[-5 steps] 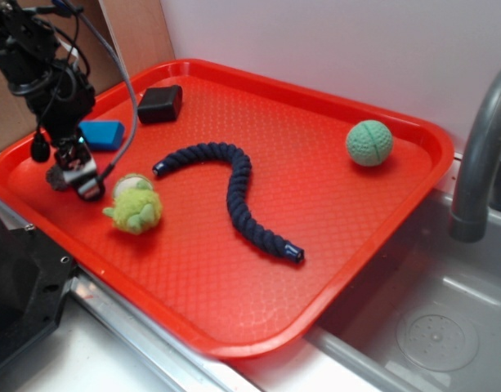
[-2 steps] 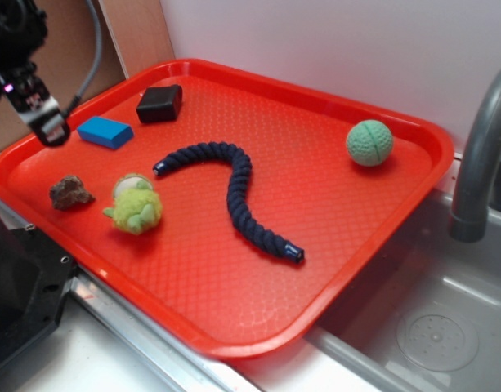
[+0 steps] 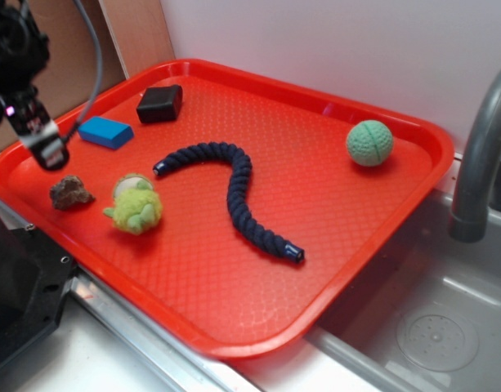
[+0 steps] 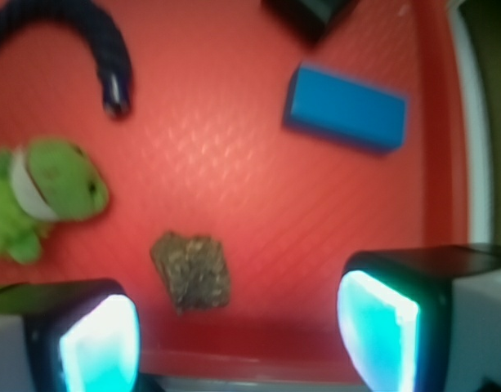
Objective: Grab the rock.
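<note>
My gripper grabs the rock [image 3: 70, 193] by its jagged sides next, to pick it up.
The rock [image 3: 70, 193] is a small jagged brown-grey lump lying near the left front rim of the red tray [image 3: 340, 237]. My gripper [image 3: 50, 155] hangs open above the tray, a little behind and left of the rock, not touching it. In the wrist view the rock [image 4: 191, 271] lies on the tray just ahead of the gap between my two fingers, closer to the left one. Nothing sits between the fingers of the gripper [image 4: 238, 343].
A green plush toy [image 3: 136, 204] lies right beside the rock. A blue block [image 3: 106, 132] and a black box [image 3: 160, 104] sit behind it. A navy rope [image 3: 234, 192] crosses mid-tray, and a green ball [image 3: 369, 143] is far right. A faucet [image 3: 479, 155] stands over the sink.
A second ago my gripper was low over the rock, partly hiding it. It rose clear without the rock, then came back down slightly. The rock now shows in full.
</note>
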Motion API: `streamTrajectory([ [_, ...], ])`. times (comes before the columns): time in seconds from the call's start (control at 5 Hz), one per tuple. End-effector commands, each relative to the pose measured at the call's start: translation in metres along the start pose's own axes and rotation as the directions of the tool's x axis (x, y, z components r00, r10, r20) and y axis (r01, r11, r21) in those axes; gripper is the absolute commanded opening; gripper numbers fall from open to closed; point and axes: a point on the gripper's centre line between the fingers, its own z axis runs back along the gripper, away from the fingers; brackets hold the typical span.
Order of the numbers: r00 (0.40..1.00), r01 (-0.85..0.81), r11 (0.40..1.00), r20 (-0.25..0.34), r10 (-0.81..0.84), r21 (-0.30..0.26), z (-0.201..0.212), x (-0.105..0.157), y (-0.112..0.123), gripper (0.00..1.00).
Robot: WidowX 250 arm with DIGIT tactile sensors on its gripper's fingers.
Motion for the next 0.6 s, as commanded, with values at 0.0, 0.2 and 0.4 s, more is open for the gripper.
streamTrajectory([
  [0.0,0.999,0.027,0.999,-0.03,-0.028,-0.041,-0.036,0.008,0.0,1.0],
  [0.2,0.998,0.046,0.997,-0.032,-0.048,-0.06,-0.045,0.011,-0.007,1.0],
  [0.4,0.997,0.052,0.996,-0.045,-0.055,-0.078,-0.051,0.009,-0.013,1.0],
])
